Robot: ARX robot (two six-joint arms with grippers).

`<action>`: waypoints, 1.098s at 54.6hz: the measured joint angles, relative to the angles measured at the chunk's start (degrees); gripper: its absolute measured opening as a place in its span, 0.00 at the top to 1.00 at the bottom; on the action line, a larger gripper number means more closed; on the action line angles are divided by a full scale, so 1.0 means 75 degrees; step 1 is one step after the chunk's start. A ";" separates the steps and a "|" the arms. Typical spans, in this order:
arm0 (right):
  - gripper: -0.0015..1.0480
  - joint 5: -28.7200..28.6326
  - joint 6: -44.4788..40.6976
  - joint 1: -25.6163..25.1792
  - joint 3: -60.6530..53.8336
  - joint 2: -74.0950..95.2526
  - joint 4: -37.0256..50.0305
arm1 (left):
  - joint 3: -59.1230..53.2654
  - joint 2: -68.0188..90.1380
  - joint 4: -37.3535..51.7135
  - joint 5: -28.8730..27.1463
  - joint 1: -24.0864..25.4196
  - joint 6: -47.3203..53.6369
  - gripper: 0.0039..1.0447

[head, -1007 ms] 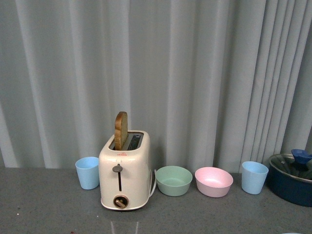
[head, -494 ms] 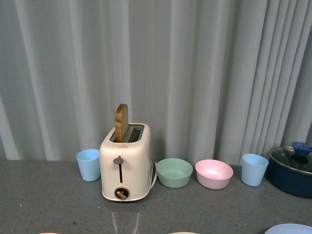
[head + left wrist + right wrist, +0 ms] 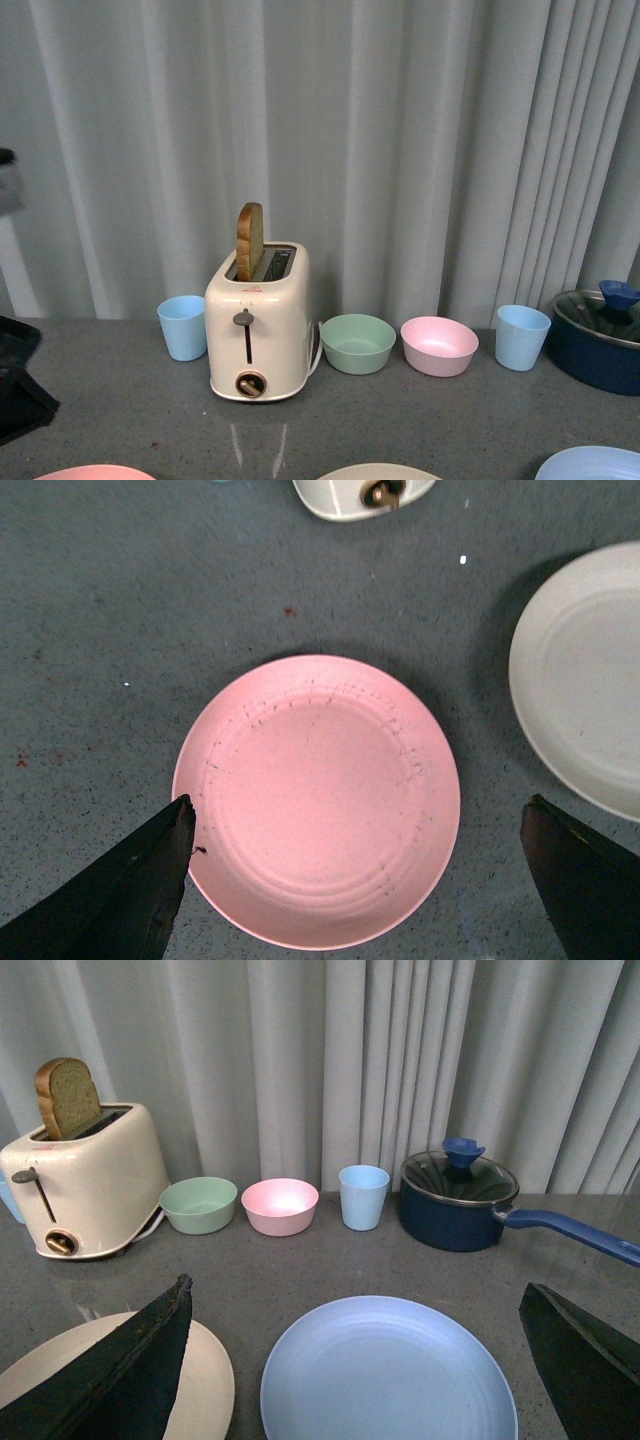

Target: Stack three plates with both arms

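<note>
My left gripper grabs the pink plate by its thin rim next, since the pink plate's broad round side is too wide for the fingers.
Three plates lie apart on the grey table. In the front view only their far rims show at the bottom edge: pink plate left, cream plate middle, light blue plate right. My left gripper is open above the pink plate, its fingers on either side of the plate; the cream plate lies beside it. My right gripper is open over the blue plate, with the cream plate partly hidden behind one finger. A black part of the left arm shows at the left edge.
A cream toaster with a bread slice stands behind the plates. Beside it are a blue cup, a green bowl, a pink bowl and another blue cup. A dark blue lidded pot is at far right, its handle pointing right. A grey curtain stands behind.
The front view has shifted, so the three plates' rims have come into sight along the bottom. A black part of the left arm has appeared at the left edge.
</note>
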 joint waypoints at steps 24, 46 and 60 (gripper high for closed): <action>0.07 0.0000 0.0000 0.0000 0.0000 0.0000 0.0000 | 0.1201 0.3258 -0.0749 -0.0321 0.0947 0.1183 0.06; 0.07 0.0000 0.0000 0.0000 0.0000 0.0000 0.0000 | 0.1279 0.4674 -0.0070 -0.0405 0.1632 0.1247 0.06; 0.07 0.0000 0.0000 0.0000 0.0000 0.0000 0.0000 | 0.1268 0.5304 0.0810 -0.0472 0.2092 0.1274 0.06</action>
